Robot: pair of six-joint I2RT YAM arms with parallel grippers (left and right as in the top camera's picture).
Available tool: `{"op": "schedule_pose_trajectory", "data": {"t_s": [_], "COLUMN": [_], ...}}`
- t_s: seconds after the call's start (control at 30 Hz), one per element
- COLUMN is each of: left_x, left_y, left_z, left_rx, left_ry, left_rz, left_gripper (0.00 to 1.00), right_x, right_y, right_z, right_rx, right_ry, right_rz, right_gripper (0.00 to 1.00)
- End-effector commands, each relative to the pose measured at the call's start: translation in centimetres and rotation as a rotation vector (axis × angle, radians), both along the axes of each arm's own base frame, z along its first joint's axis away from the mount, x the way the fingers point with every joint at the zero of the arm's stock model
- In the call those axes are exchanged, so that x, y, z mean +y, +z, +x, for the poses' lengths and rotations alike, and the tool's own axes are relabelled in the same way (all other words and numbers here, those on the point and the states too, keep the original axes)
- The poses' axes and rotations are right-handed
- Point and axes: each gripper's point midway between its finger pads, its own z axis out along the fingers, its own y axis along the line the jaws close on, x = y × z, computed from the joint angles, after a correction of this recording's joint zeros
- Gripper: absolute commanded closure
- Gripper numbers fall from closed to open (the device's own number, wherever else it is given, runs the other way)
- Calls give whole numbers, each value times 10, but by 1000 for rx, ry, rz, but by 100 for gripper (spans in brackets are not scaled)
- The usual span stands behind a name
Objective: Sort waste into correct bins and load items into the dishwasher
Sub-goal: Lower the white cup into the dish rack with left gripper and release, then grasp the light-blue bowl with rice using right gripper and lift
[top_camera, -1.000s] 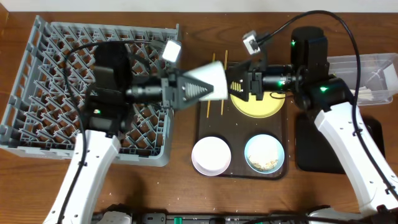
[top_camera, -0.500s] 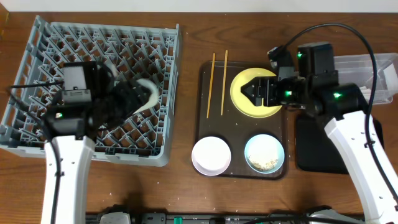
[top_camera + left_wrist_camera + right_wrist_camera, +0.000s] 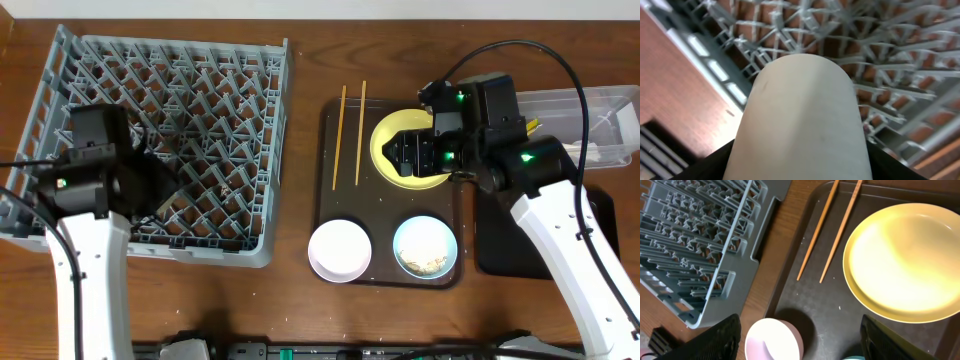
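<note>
I should next pinch the light-blue bowl by its rim [image 3: 443, 222] [image 3: 856, 357] with my right gripper, so the bowl's opening stays clear to empty rice onto the black tray.
My left gripper [image 3: 800, 169] is open around an off-white cup [image 3: 802, 115] that fills the left wrist view, over the grey dish rack [image 3: 200, 80]. In the overhead view my arm hides the cup. My right gripper [image 3: 800, 345] is open and empty above the brown serving tray [image 3: 330, 210], over the yellow plate [image 3: 395, 128]. Two chopsticks [image 3: 350, 120] lie left of the plate. The white bowl [image 3: 340, 250] and the light-blue bowl [image 3: 426, 248], which holds rice grains, sit at the tray's front. The plate [image 3: 905, 260], chopsticks [image 3: 825, 230] and white bowl [image 3: 774, 340] also show in the right wrist view.
A clear tub [image 3: 590, 105] stands at the back right with something white in it. A black tray [image 3: 500, 245] lies right of the serving tray, partly under my right arm. The rack's corner [image 3: 715, 280] is close to the serving tray's left edge.
My left arm swung left from beside the serving tray to over the rack, carrying the off-white cup. My right gripper shifted slightly over the yellow plate.
</note>
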Motion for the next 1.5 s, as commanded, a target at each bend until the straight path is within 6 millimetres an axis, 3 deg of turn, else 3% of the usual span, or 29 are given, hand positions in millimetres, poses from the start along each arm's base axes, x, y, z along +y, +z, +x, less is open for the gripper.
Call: {"op": "schedule_pose_trajectory", "data": {"t_s": [0.0, 0.2, 0.37, 0.47, 0.83, 1.0, 1.13, 1.2, 1.3, 1.47], "left_x": [2, -1, 0, 1, -17, -23, -55, -75, -93, -101], "left_y": [-28, -65, -81, -84, -76, -55, -15, 9, 35, 47], "left_z": [-8, -10, -7, -1, 7, 15, 38, 47, 52, 50], "left_rx": [92, 215, 272, 260, 199, 142, -34, -140, -231, -264], "left_ry": [37, 34, 35, 35, -54, -131, -369, -530, -680, -763], "left_rz": [-58, -101, -113, -111, -200, -212, -312, -337, -279, -162], "left_gripper": [42, 41, 41, 30, 10, 10, 10, 10, 11, 10], "right_x": [2, 3, 2, 3, 2, 0, -2, 0, 0, -2], "right_y": [-3, -3, -3, -3, -4, -7, -14, -28, -65, -120], "right_z": [2, 3, 2, 2, 2, 0, -4, -12, -34, -68], "right_rx": [0, -3, 1, 0, 1, 13, 52, 119, 255, 470], "right_ry": [9, 8, 9, 9, 6, 1, -10, -21, -29, -102], "right_rz": [-17, -17, -18, -18, -28, -41, -51, -82, -200, -374], "right_gripper": [26, 25, 24, 24, 23, 23, 30, 41, 41, 45]}}
